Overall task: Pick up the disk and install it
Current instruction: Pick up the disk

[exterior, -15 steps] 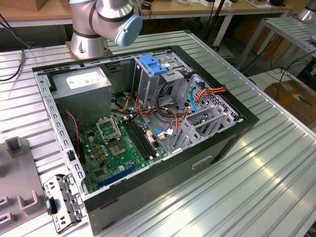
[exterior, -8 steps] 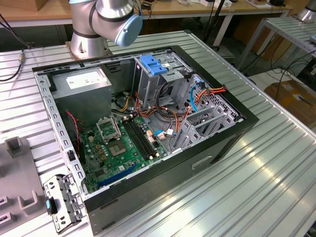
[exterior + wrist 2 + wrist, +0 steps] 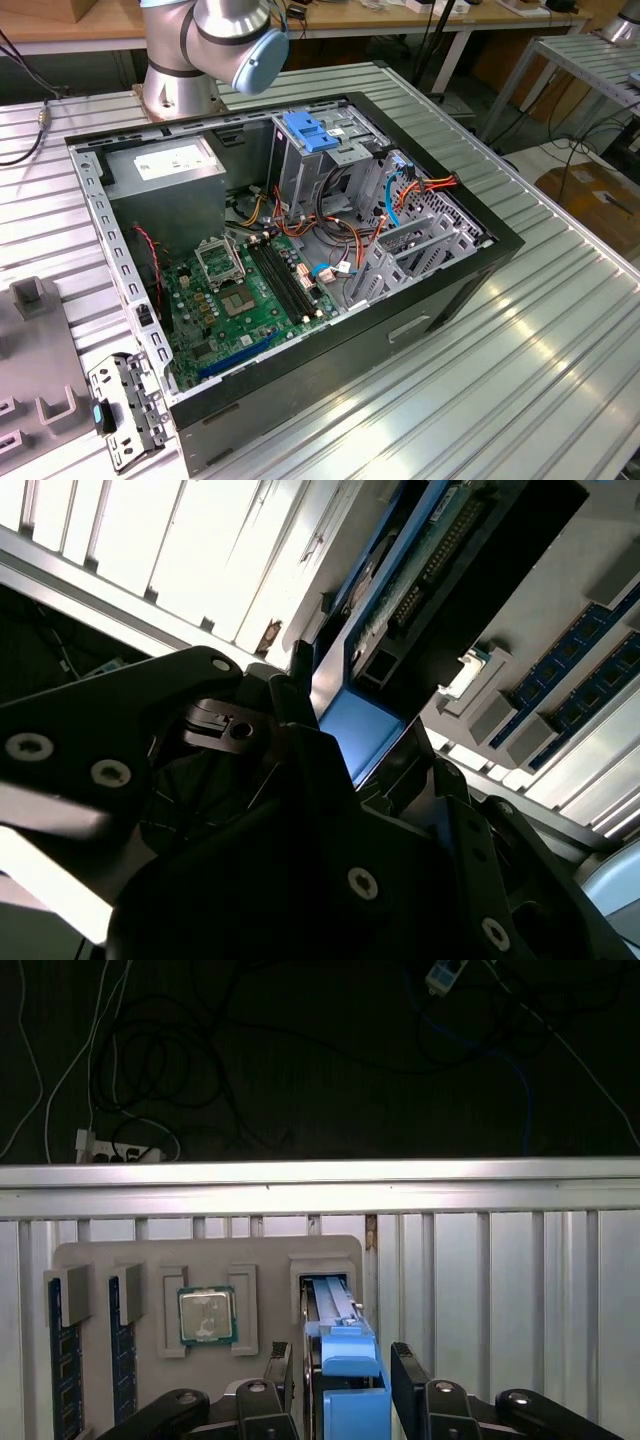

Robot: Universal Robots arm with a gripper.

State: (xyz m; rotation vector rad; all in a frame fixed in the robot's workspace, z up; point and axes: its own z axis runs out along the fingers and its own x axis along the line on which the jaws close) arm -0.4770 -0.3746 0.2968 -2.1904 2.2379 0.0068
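Next, the gripper grips the disk by its blue carrier frame [image 3: 355, 1405] to install it in the open computer case.
The disk [image 3: 335, 1305], a dark drive in a bright blue carrier frame, stands on edge in a slot of the grey fixture tray [image 3: 150, 1260]. My gripper [image 3: 340, 1350] straddles it, one dark finger [image 3: 283, 1375] on each side of the blue frame, with narrow gaps left, so it is open. In the second wrist view the disk [image 3: 365, 725] runs away from the gripper body, its green board and connector showing. The open computer case [image 3: 300, 250] lies on the table in the exterior view.
On the same tray sit a processor [image 3: 207, 1316] and two memory sticks [image 3: 62, 1350]. A light-blue latch plate [image 3: 305, 130] tops the case's drive cage. The table's edge rail [image 3: 320, 1175] runs just beyond the tray, with cables on the floor behind.
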